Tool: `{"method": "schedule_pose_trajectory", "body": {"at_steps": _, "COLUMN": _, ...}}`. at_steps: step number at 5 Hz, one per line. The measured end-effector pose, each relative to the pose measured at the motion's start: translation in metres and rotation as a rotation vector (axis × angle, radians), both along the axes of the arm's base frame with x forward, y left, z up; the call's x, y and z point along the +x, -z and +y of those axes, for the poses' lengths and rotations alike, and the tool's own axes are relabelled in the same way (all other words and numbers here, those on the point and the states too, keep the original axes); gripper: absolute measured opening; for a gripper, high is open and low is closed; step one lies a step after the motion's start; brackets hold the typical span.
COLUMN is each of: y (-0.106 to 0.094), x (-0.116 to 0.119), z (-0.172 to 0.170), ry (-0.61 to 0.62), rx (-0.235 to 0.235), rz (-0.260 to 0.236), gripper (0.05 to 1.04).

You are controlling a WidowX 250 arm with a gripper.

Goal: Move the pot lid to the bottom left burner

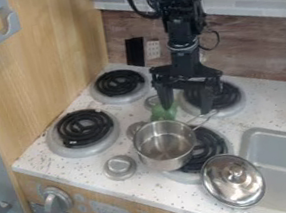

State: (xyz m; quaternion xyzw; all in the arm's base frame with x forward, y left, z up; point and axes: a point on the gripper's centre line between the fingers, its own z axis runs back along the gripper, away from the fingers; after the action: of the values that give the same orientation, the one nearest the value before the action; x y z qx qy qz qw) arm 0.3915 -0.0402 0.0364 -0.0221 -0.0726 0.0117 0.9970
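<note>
I will grab the pot lid (pixel 226 192) next by its small raised knob; its round disc is too wide for my fingers.
The black gripper (pixel 186 104) hangs above the counter behind the pot, its two fingers apart and nothing visible between them. At the lower right, the shiny metal pot lid (pixel 226 192) lies knob up beside the sink's left side, in front of the bottom right burner. It is some distance from the gripper, nearer the counter's front edge. The bottom left burner (pixel 83 128), a black coil in a grey ring, has nothing on it.
A steel pot (pixel 168 162) partly covers the bottom right burner (pixel 209 144). A round metal stove knob (pixel 120 167) stands left of it, and a green object (pixel 164 112) is behind it. The sink (pixel 283 145) is at right, a wooden wall (pixel 43 57) at left.
</note>
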Motion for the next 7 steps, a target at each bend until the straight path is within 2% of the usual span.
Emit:
{"method": "schedule_pose_trajectory", "body": {"at_steps": 1, "y": 0.016, "x": -0.005, "z": -0.001, "ry": 0.006, "rx": 0.004, "rz": 0.043, "gripper": 0.999}}
{"method": "schedule_pose_trajectory", "body": {"at_steps": 2, "y": 0.015, "x": -0.003, "z": -0.014, "ry": 0.076, "rx": 0.026, "rz": 0.029, "gripper": 0.999}}
{"method": "schedule_pose_trajectory", "body": {"at_steps": 3, "y": 0.012, "x": -0.004, "z": -0.043, "ry": 0.192, "rx": 0.051, "rz": 0.006, "gripper": 0.999}}
{"method": "schedule_pose_trajectory", "body": {"at_steps": 4, "y": 0.003, "x": -0.007, "z": -0.063, "ry": 0.272, "rx": 0.075, "rz": -0.025, "gripper": 0.999}}
{"method": "schedule_pose_trajectory", "body": {"at_steps": 5, "y": -0.009, "x": -0.007, "z": -0.082, "ry": 0.327, "rx": 0.057, "rz": -0.058, "gripper": 0.999}}
{"method": "schedule_pose_trajectory", "body": {"at_steps": 7, "y": 0.0, "x": -0.021, "z": -0.094, "ry": 0.383, "rx": 0.046, "rz": -0.02, "gripper": 0.999}}
